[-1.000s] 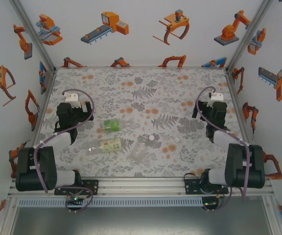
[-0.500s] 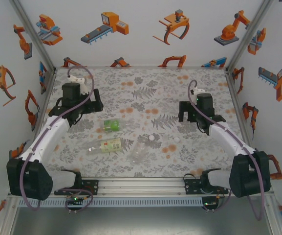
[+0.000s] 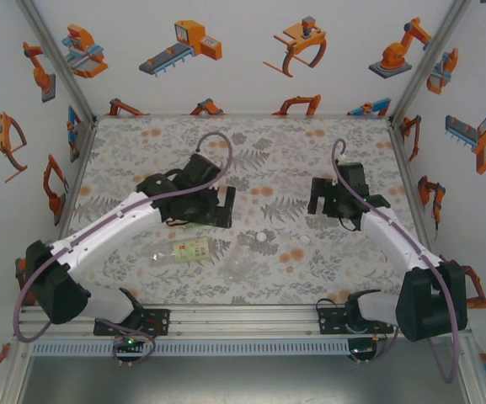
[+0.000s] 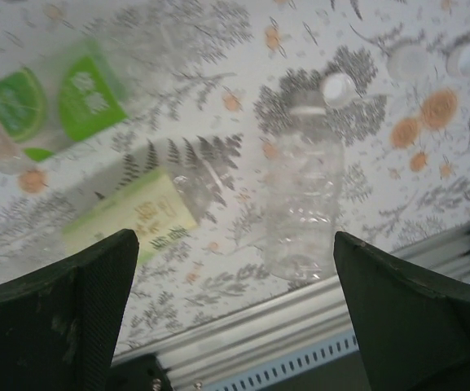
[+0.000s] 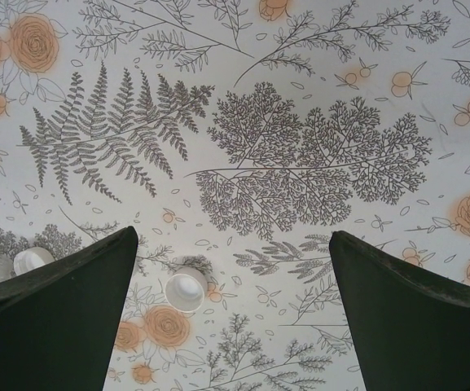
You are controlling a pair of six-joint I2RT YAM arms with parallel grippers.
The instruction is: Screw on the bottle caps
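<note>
The bottle's opening has to stay free for screwing on a cap. My left gripper will grab the unlabelled clear bottle across its body [image 3: 239, 260] [image 4: 303, 195] next.
Three bottles lie on their sides on the flowered table. In the left wrist view I see the green-labelled bottle [image 4: 55, 106], the pale yellow-green one [image 4: 133, 216] and the unlabelled clear one [image 4: 304, 187]. A white cap [image 4: 338, 85] rests at the clear bottle's mouth, with two more caps [image 4: 408, 61] beyond it. My left gripper [image 4: 235, 240] hangs open above the bottles [image 3: 184, 250], holding nothing. My right gripper [image 5: 233, 236] is open over bare table, with a cap [image 5: 186, 291] lying open side up just inside its left finger. From above, the right gripper [image 3: 327, 200] is behind the caps [image 3: 305, 240].
The aluminium rail [image 3: 243, 316] runs along the table's near edge, close to the clear bottle [image 3: 241, 257]. Printed walls enclose the left, back and right sides. Open flowered surface [image 3: 268, 151] lies behind both grippers.
Both arms unfolded from their rest poses. The left gripper then swung right and inward to hover over the bottles, covering the green one from above. The right gripper barely shifted in the last half second.
</note>
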